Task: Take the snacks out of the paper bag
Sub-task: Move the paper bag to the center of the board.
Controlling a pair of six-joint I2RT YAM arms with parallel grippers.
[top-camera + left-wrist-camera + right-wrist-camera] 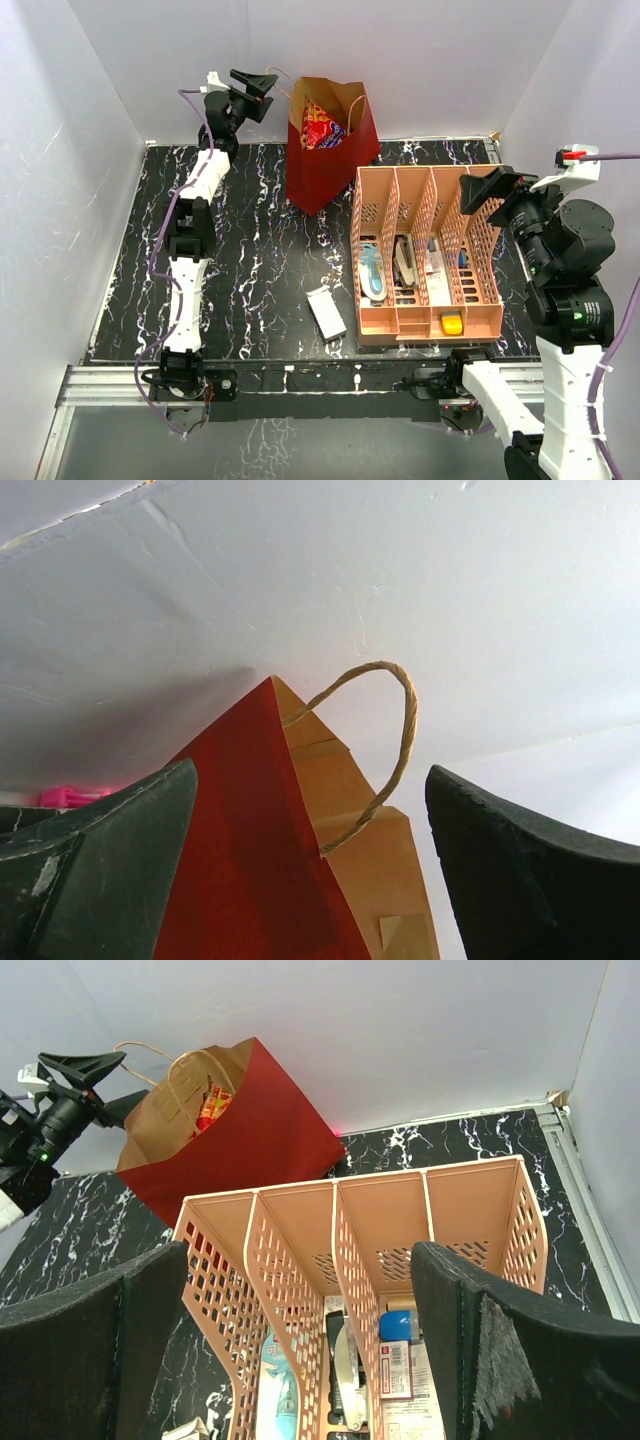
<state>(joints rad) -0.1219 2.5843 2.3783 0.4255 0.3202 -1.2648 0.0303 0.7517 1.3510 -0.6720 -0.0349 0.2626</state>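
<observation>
The left gripper grabs the paper bag (330, 150) by its tan cord handle next, leaving the paper bag's opening free to take the snacks from.
The dark red paper bag (330, 150) stands upright at the back of the table, its mouth open. The large crinkly red snack bag (320, 128) shows inside it, also in the right wrist view (210, 1105). My left gripper (262, 88) is open, raised just left of the bag's top rim. In the left wrist view its jaws frame the bag's corner (250, 860) and a tan cord handle (385, 750). My right gripper (485, 187) is open and empty, hovering above the pink rack's right side. The small wrappers are hidden.
The pink slotted rack (425, 255) holds stationery and a yellow block (453, 324). A small white box (326, 313) lies left of the rack's front. White walls close in the back and sides.
</observation>
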